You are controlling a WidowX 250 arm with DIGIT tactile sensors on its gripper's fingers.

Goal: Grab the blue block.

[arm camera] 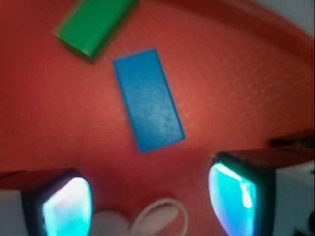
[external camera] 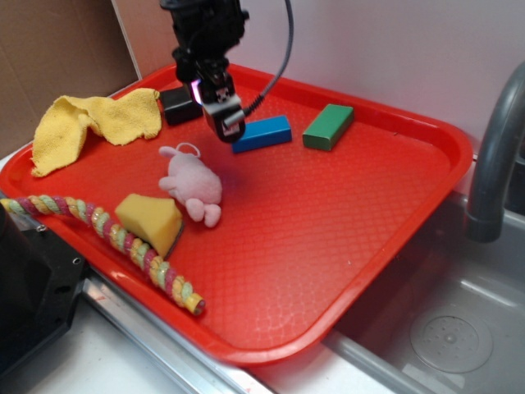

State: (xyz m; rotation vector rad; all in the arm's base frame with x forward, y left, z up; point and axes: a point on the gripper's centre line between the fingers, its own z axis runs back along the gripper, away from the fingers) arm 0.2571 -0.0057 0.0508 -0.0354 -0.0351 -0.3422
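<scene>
The blue block [arm camera: 148, 100] is still below my open fingers, so my gripper would miss if it closed now. It should lower about 3 cm before closing on the block.
The blue block [external camera: 262, 133] lies flat on the red tray [external camera: 353, 230] near its back, next to the green block [external camera: 328, 126]. In the wrist view the blue block [arm camera: 148, 99] lies ahead of the fingers, with the green block [arm camera: 94, 23] beyond it at the top left. My gripper [external camera: 223, 115] hangs above the tray just over the blue block, apart from it. In the wrist view the gripper [arm camera: 150, 201] is open and empty, with its two lit fingers [arm camera: 66, 206] wide apart.
A black cube [external camera: 180, 105] sits behind the gripper. A pink plush toy [external camera: 195, 185] lies just in front of it, its loop [arm camera: 160, 219] showing between the fingers. A yellow cloth [external camera: 90, 123], a yellow sponge wedge [external camera: 149, 220] and a striped rope [external camera: 123, 242] lie left. A sink and faucet [external camera: 492, 156] are right.
</scene>
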